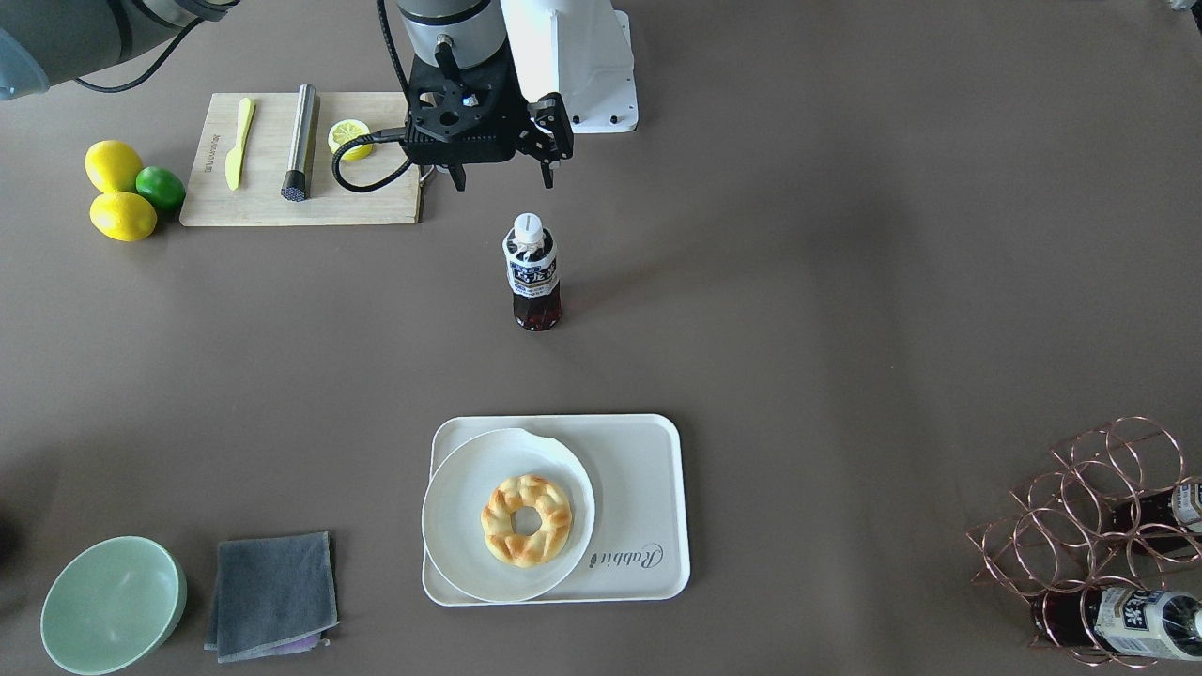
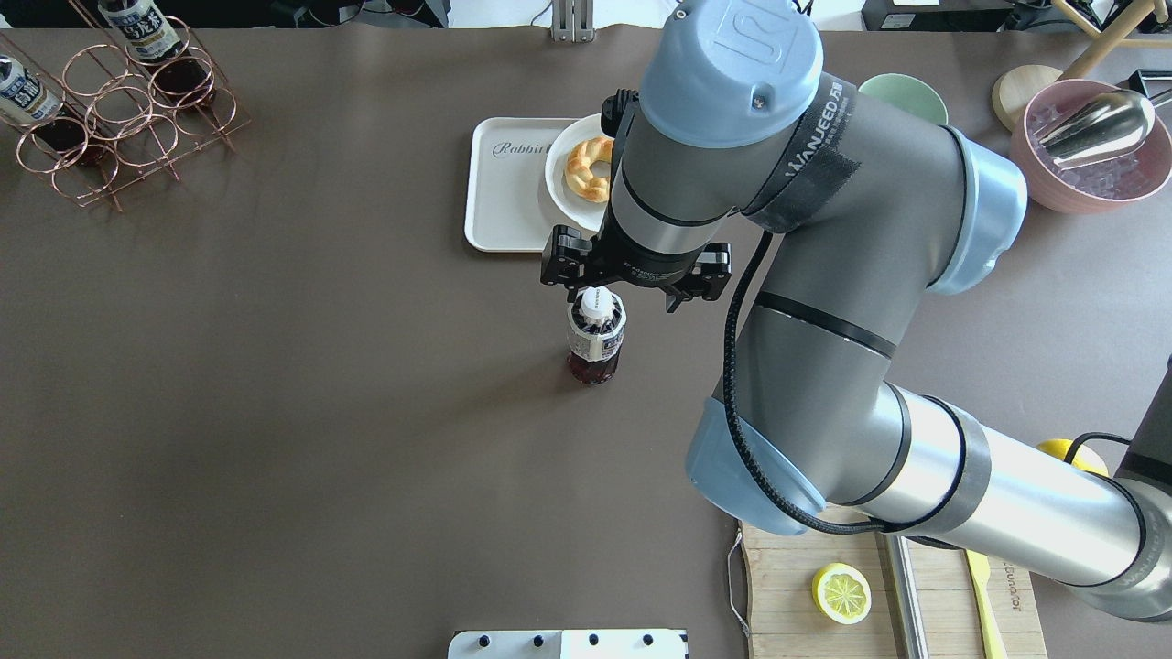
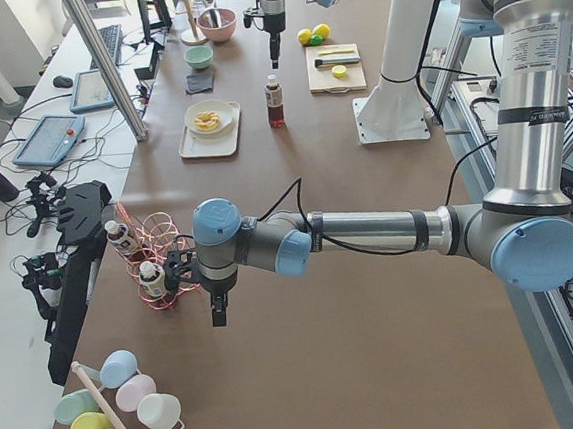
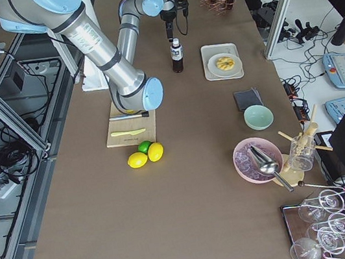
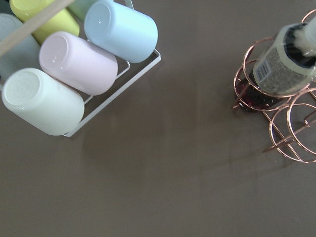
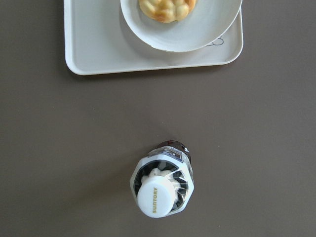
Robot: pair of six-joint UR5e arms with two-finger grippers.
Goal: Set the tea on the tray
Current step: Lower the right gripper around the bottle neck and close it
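The tea should go on the tray (image 1: 648, 488), so my right gripper should grab the bottle's white cap (image 1: 529, 229) next.
The tea (image 1: 533, 277) is a small bottle of dark liquid with a white cap. It stands upright on the brown table, and also shows in the overhead view (image 2: 595, 339) and the right wrist view (image 6: 162, 190). My right gripper (image 1: 502, 183) hangs above it, on the robot's side, open and empty. The cream tray (image 1: 648, 488) with "Rabbit" script lies beyond the bottle and carries a round white plate (image 1: 470, 488) with a ring pastry (image 1: 526, 519). My left gripper (image 3: 218, 316) hangs by the copper rack; I cannot tell whether it is open or shut.
A wooden board (image 1: 272, 188) holds a yellow knife, a metal rod and a lemon half. Two lemons and a lime (image 1: 160, 186) lie beside it. A green bowl (image 1: 111, 606) and a grey cloth (image 1: 272, 591) lie near the tray. A copper rack (image 1: 1099, 526) holds bottles. Cups (image 5: 74, 64) lie on a rack.
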